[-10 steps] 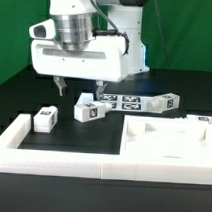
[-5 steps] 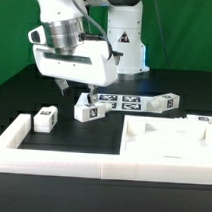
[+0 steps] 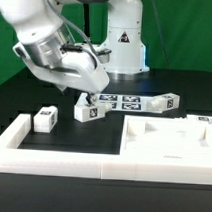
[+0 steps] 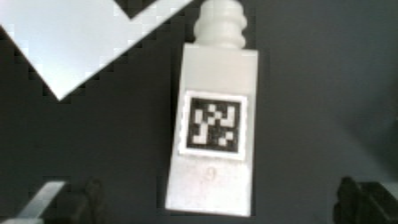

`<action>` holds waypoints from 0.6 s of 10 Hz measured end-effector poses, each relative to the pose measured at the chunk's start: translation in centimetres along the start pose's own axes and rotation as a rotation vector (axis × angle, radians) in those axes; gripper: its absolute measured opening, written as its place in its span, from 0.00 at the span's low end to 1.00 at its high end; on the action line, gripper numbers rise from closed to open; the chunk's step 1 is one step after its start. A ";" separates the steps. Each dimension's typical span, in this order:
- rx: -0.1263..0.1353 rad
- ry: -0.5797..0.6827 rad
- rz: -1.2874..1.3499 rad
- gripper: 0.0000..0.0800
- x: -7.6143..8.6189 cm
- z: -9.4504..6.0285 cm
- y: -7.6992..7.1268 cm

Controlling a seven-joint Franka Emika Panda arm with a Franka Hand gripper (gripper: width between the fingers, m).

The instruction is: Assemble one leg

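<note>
I will grab the leg by its tagged body [image 3: 90, 112] [image 4: 212, 160] with my gripper next. Its threaded tip then stays free to screw into the white panel.
Several white legs with black-and-white tags lie on the black table. One leg [image 3: 89, 110] lies just below my gripper [image 3: 82, 93], and another leg [image 3: 43, 117] lies apart toward the exterior view's left. A flat white sheet with tags lies behind, with one more leg at its right end. In the wrist view a leg [image 4: 215, 120] with a threaded tip lies lengthwise between my fingers [image 4: 61, 201]. My gripper [image 4: 214, 205] is open and empty above it, not touching it.
A large flat white panel [image 3: 171, 139] with raised edges lies at the exterior view's right front. A white L-shaped frame [image 3: 52, 160] runs along the front edge. A white corner [image 4: 80, 45] shows beside the leg in the wrist view. The robot base [image 3: 122, 45] stands behind.
The arm has swung toward the exterior view's left and tilted. The wrist has leaned over, and the fingers stay above the same leg. The legs have not moved.
</note>
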State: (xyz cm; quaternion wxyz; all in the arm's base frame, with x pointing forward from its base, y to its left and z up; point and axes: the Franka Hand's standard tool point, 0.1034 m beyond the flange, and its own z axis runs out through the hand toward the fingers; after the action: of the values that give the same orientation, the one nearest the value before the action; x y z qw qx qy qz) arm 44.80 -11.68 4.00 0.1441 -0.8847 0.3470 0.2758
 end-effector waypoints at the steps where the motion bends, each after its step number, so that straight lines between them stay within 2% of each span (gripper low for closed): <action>1: -0.007 -0.057 0.005 0.81 0.1 0.4 0.1; 6: -0.049 -0.377 0.013 0.81 0.2 2.2 0.3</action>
State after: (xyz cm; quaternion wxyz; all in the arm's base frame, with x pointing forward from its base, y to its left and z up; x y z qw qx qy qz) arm 43.85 -10.99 2.06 0.1831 -0.8184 0.3128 0.4459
